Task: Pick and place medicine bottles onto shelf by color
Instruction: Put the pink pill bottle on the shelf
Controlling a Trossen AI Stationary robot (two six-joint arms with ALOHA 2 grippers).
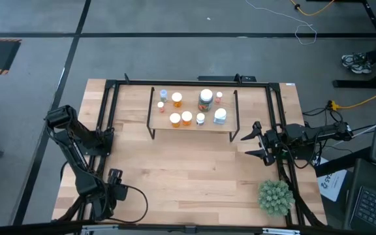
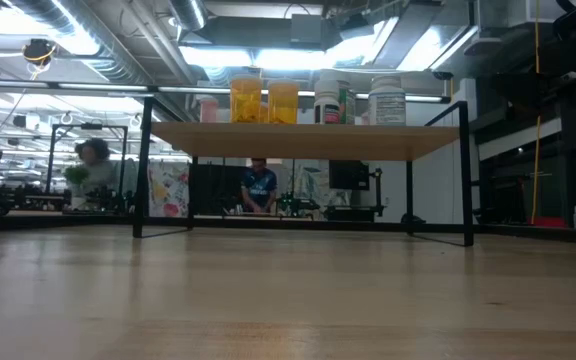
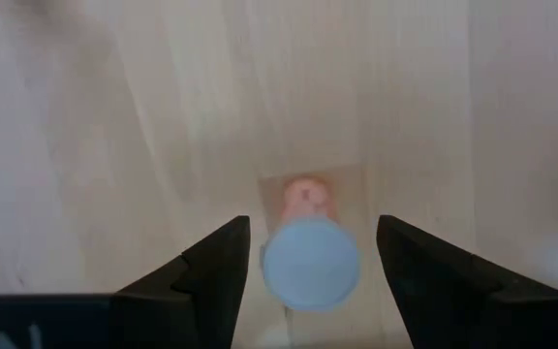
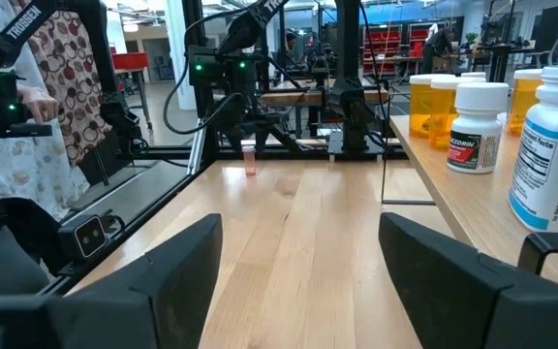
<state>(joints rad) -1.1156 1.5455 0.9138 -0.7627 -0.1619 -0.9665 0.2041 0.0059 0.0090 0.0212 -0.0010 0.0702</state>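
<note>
The left gripper's fingers are around the pale cap (image 3: 311, 264) of the small pinkish bottle in the left wrist view, so the left gripper should close on the cap.
Several medicine bottles (image 1: 187, 118) with orange or white bodies and one larger jar (image 1: 205, 99) stand on the shelf (image 1: 227, 127), a light-wood board on black legs at the table's far middle. The low view shows them on top of the shelf (image 2: 298, 141). One small pinkish-orange bottle (image 3: 310, 257) with a pale cap stands upright on the tabletop; the right wrist view shows this small bottle (image 4: 250, 160) beside the left arm. My left gripper (image 3: 313, 231) is open above it, pointing down, one finger on each side and apart from it. My right gripper (image 1: 252, 143) is open, right of the shelf.
A spiky green plant (image 1: 275, 197) sits at the table's near right corner. A black frame (image 1: 109, 117) runs along the table's left, far and right sides. Bare tabletop (image 1: 194, 170) lies between the shelf and the near edge. People show in the room beyond.
</note>
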